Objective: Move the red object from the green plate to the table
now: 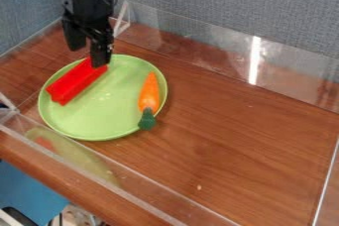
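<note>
The gripper isn't ready to close yet: its fingers are above the red block's upper end point(93, 67) on the green plate and would miss the block now. It needs to go about 3 cm toward the block's middle and about 2 cm lower first, then close on the block.
The red object point(73, 81), a bright red brick-like block, lies slanted on the left half of the round lime-green plate point(106, 119). The plate rests on the brown wood-grain table point(225, 131). My black gripper point(87, 48) points straight down just above the block's upper right end. It is open, one finger on each side of that end, with nothing held. Whether the fingertips touch the block cannot be told.
An orange carrot with a green top point(150, 97) lies on the plate's right side. Clear acrylic walls point(252, 56) edge the table, and the left wall stands close to the plate. Bare wood spreads right of the plate.
</note>
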You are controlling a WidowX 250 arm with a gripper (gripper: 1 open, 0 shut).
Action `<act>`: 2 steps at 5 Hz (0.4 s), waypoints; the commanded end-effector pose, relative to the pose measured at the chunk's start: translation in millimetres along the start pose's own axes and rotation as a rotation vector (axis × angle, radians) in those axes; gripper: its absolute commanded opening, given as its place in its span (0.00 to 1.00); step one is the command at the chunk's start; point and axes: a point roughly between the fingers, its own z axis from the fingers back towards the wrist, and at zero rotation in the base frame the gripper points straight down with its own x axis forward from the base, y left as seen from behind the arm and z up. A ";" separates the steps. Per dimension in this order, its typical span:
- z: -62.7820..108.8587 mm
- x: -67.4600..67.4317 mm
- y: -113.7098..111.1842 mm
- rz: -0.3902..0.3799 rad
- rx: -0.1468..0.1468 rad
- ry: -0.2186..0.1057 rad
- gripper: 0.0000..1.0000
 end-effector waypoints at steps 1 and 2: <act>-0.6 -4.2 13.8 0.031 0.035 -0.028 1.00; -12.4 -5.9 16.7 0.029 0.033 -0.031 1.00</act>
